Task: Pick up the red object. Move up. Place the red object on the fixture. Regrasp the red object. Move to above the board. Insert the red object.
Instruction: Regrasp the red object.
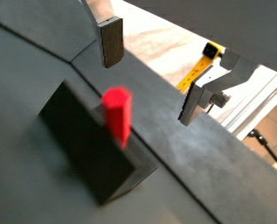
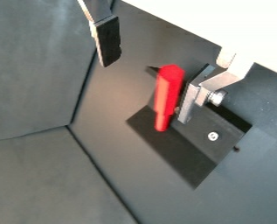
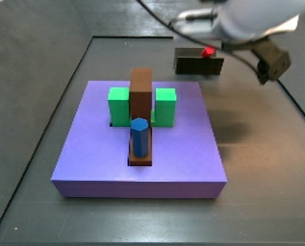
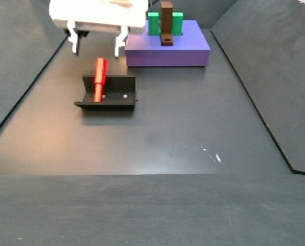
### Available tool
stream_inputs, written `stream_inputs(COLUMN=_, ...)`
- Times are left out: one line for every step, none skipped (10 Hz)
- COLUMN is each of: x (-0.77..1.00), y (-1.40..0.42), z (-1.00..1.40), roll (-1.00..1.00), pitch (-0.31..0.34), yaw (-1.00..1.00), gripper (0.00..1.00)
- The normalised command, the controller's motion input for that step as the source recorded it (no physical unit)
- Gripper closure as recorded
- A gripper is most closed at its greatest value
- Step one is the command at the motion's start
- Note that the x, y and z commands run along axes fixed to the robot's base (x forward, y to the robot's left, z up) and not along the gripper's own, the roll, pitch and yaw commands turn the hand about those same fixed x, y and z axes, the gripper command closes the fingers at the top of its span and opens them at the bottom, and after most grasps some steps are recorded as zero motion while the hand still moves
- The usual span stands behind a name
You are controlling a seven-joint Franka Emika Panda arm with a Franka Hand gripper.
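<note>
The red object needs to move from the fixture (image 1: 88, 144) to the board, so my gripper needs to grab it by its upper end (image 1: 116, 94) next.
The red object (image 1: 117, 112) is a thin red stick leaning at a slant in the dark fixture (image 1: 88, 144). It shows in both wrist views (image 2: 165, 94) and both side views (image 4: 99, 80) (image 3: 209, 51). The fixture shows too (image 2: 197, 140) (image 4: 107, 97) (image 3: 198, 63). My gripper (image 1: 150, 77) is open and empty, a little above the stick; its silver fingers (image 2: 107, 39) stand wide apart, and the stick is not between the pads. In a side view the gripper (image 4: 97, 40) hangs just above and behind the stick. The lavender board (image 3: 141, 149) lies apart from it (image 4: 167, 50).
On the board stand two green blocks (image 3: 118, 105), a brown bar (image 3: 141, 104) and a blue peg (image 3: 139, 135). Dark walls ring the floor (image 4: 167, 135). A yellow-marked rig part (image 1: 203, 68) shows beyond the edge.
</note>
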Motion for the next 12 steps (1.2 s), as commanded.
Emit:
stream_inputs(x=0.0, y=0.07, z=-0.59, roll=-0.23, pitch=-0.117, yaw=0.04, gripper=0.0)
stream_inputs(x=0.0, y=0.07, z=-0.49, roll=-0.29, pitch=-0.117, yaw=0.05, gripper=0.0)
stream_inputs(x=0.0, y=0.07, z=-0.35, roll=-0.34, pitch=-0.091, yaw=0.04, gripper=0.0)
stream_inputs(x=0.09, y=0.0, z=0.1, roll=-0.26, pitch=0.0, yaw=0.0, gripper=0.0)
stream_inputs(x=0.0, y=0.0, z=0.05, roll=-0.01, pitch=-0.02, yaw=0.0, gripper=0.0)
stream_inputs(x=-0.09, y=-0.04, z=0.0, roll=0.0, pitch=-0.097, yaw=0.04, gripper=0.0)
stream_inputs(x=0.0, y=0.0, z=0.0, roll=0.05, pitch=0.0, yaw=0.0, gripper=0.0)
stream_inputs(x=0.0, y=0.0, z=0.0, roll=-0.01, pitch=0.0, yaw=0.0, gripper=0.0)
stream_inputs(x=0.0, y=0.0, z=0.0, roll=-0.03, pitch=-0.006, yaw=0.0, gripper=0.0)
stream_inputs(x=0.0, y=0.0, z=0.0, roll=0.0, pitch=0.0, yaw=0.0, gripper=0.0)
stream_inputs(x=0.0, y=0.0, z=0.0, roll=0.0, pitch=0.0, yaw=0.0, gripper=1.0)
stream_inputs(x=0.0, y=0.0, z=0.0, roll=0.0, pitch=0.0, yaw=0.0, gripper=1.0)
